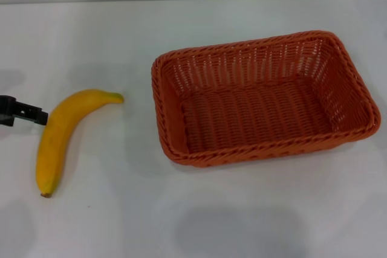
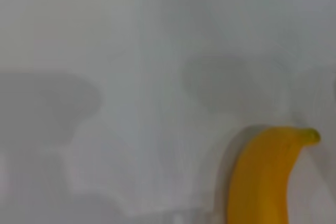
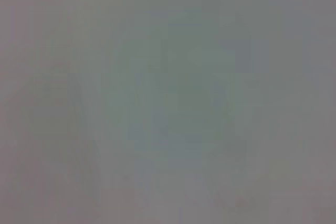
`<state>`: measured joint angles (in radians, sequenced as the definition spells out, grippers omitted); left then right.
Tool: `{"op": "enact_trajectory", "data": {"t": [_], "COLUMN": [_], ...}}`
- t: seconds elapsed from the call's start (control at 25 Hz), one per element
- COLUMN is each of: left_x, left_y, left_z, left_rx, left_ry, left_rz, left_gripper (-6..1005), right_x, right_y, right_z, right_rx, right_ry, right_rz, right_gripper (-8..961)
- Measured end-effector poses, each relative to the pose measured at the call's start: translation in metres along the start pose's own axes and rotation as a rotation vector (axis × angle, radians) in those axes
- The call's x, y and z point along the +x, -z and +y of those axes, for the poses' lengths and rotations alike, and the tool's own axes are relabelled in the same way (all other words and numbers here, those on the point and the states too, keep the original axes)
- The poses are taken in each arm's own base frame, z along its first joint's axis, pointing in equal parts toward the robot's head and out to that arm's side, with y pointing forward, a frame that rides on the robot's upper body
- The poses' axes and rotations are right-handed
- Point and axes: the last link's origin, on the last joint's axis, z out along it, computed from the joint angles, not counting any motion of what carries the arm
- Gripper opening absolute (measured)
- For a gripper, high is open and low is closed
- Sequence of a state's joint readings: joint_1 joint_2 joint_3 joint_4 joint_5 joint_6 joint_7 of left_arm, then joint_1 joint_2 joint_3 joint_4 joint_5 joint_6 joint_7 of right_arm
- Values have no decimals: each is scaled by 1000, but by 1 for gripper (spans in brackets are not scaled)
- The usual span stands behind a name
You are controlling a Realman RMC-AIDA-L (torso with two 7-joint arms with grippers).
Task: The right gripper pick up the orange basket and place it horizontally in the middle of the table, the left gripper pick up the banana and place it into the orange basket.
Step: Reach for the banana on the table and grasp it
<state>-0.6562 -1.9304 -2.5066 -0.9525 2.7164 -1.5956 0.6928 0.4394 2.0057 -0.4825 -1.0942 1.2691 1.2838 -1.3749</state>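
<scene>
My left gripper's fingers stop short of the yellow banana's curved body [image 1: 65,125] [image 2: 258,182], so it should first lower about 4 cm and only then close on the banana.
The orange basket [image 1: 260,98] lies lengthwise across the white table [image 1: 121,46], right of centre, and holds nothing. A yellow banana [image 1: 57,137] rests on the table at the left, its greenish stem toward the basket; the left wrist view shows the banana [image 2: 265,174] close up. My left gripper [image 1: 27,113] enters from the left edge as a black tip that stops just short of the banana's left side, still held higher than the banana. The right gripper is out of view; the right wrist view shows only blank surface.
Soft shadows fall on the table in front of the basket and at the left edge. Bare tabletop lies between banana and basket.
</scene>
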Motion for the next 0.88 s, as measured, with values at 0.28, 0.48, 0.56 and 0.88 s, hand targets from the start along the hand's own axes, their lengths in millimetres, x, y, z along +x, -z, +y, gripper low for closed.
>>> {"op": "enact_trajectory", "data": {"t": [0.28,0.48,0.56,0.88], "left_x": [13,19,19,13], "left_y": [-16,-24,-26,-35], "left_z": [8,18,20,29], "left_rx": [10,-8,-7,14], "left_ry": [-7,-18,-19,-25], "left_rz": [-9,-22,-34,-119], "left_gripper": [848,848,847,847], "right_x": [6,7,6,6], "right_y": [-10,-11,-12,-14], "right_z": [3,3,3,3], "right_rx": [-6,-4,-3,-1], "right_ry": [4,0,0,5], "right_rz": [20,20,19,21], "right_gripper": [407,407,407,406]}}
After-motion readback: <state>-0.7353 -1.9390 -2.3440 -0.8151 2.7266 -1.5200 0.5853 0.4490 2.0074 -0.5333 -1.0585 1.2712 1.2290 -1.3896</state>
